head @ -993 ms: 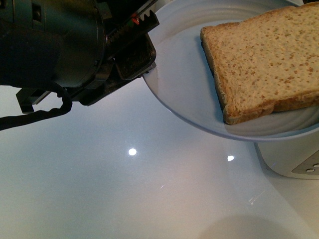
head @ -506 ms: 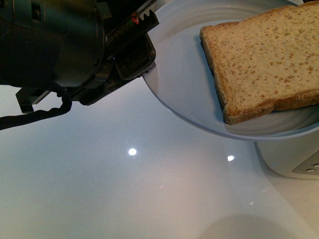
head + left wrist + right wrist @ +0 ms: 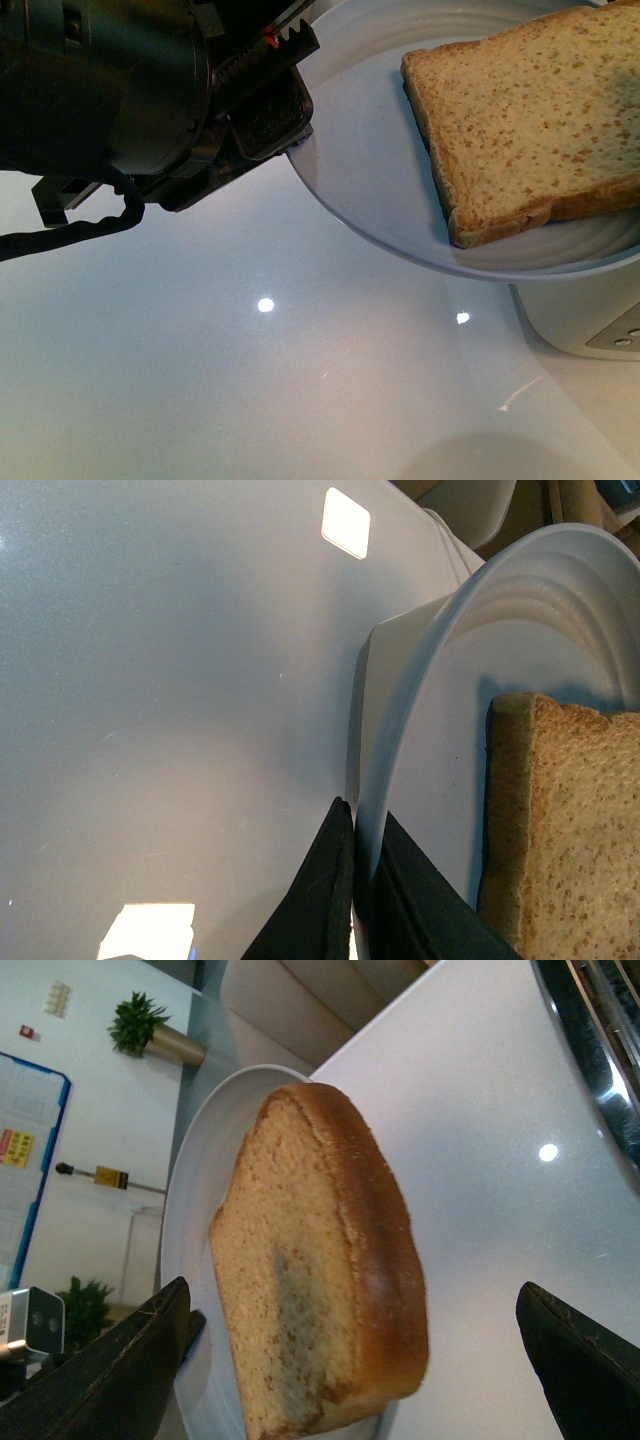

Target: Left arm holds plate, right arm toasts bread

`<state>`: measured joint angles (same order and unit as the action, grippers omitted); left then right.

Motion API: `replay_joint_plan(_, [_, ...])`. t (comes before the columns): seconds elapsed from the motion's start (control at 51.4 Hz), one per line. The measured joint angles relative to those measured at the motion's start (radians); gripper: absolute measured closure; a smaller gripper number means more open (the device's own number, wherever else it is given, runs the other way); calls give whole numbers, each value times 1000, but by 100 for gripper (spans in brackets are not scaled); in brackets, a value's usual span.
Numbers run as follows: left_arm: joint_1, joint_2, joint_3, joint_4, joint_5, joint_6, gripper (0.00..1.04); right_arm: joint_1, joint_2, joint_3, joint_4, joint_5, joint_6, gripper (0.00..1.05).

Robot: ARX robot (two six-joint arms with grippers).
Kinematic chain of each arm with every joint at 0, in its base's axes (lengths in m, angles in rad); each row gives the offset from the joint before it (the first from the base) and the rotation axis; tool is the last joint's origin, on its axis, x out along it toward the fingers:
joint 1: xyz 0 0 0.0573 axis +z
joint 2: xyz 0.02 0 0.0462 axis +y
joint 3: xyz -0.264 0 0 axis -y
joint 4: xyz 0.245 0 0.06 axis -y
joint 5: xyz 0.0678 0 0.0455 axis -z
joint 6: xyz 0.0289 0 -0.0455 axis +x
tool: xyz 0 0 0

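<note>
I need to toast the bread in the toaster's slot (image 3: 612, 1022), so I should next pick up the slice by its brown crust edge (image 3: 372, 1235) with my right gripper.
The left arm (image 3: 110, 100), bulky and black with a red mark and a cable, fills the upper left of the front view. My left gripper (image 3: 355, 825) is shut on the rim of the pale-blue plate (image 3: 370, 150), holding it above the white table. The plate also shows in the left wrist view (image 3: 520, 640) and the right wrist view (image 3: 195, 1230). The bread (image 3: 530, 120), a thick tan slice with a brown crust, lies on the plate; it also shows in the left wrist view (image 3: 570, 820). My right gripper (image 3: 350, 1360) is open, its jaws wide apart on either side of the bread (image 3: 320, 1270), not touching it.
A white toaster (image 3: 590, 325) stands under the plate at the right edge of the front view. Its metal slots (image 3: 600, 1040) show at the edge of the right wrist view. The glossy white table (image 3: 250, 380) lies below.
</note>
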<state>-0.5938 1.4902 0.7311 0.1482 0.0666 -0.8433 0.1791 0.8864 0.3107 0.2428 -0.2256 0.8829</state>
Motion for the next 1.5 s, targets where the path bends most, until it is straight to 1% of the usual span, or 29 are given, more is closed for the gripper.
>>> replay_joint_plan(0.175, [0, 0, 0, 0, 0, 0, 102, 24, 46, 0, 33, 4, 29, 9])
replay_joint_plan(0.35, [0, 0, 0, 0, 0, 0, 102, 25, 69, 0, 51, 13, 39, 9])
replay_joint_plan(0.389, [0, 0, 0, 0, 0, 0, 102, 25, 69, 0, 51, 16, 40, 11])
replay_joint_plan(0.487, [0, 0, 0, 0, 0, 0, 102, 24, 69, 0, 51, 17, 41, 23])
replay_joint_plan(0.564, [0, 0, 0, 0, 0, 0, 102, 23, 69, -2, 51, 16, 41, 37])
replay_joint_plan(0.584, [0, 0, 0, 0, 0, 0, 102, 23, 69, -3, 51, 17, 41, 39])
replay_joint_plan(0.623, [0, 0, 0, 0, 0, 0, 102, 21, 69, -6, 51, 16, 42, 48])
replay_joint_plan(0.681, [0, 0, 0, 0, 0, 0, 102, 20, 69, -8, 51, 16, 42, 55])
replay_joint_plan(0.837, [0, 0, 0, 0, -3, 0, 102, 12, 69, -9, 51, 16, 42, 82])
replay_joint_plan(0.915, [0, 0, 0, 0, -10, 0, 102, 6, 67, -9, 50, 16, 42, 91])
replay_joint_plan(0.934, [0, 0, 0, 0, -10, 0, 102, 3, 64, -9, 49, 12, 42, 95])
replay_joint_plan(0.993, [0, 0, 0, 0, -8, 0, 102, -1, 53, -9, 41, 6, 41, 101])
replay_joint_plan(1.284, [0, 0, 0, 0, -3, 0, 102, -47, -34, 3, -31, -37, 27, 102])
replay_joint_plan(1.401, [0, 0, 0, 0, -3, -1, 102, -94, -82, 63, -71, -68, 14, 102])
replay_joint_plan(1.499, [0, 0, 0, 0, -3, -1, 102, -153, -105, 135, -97, -75, -13, 102])
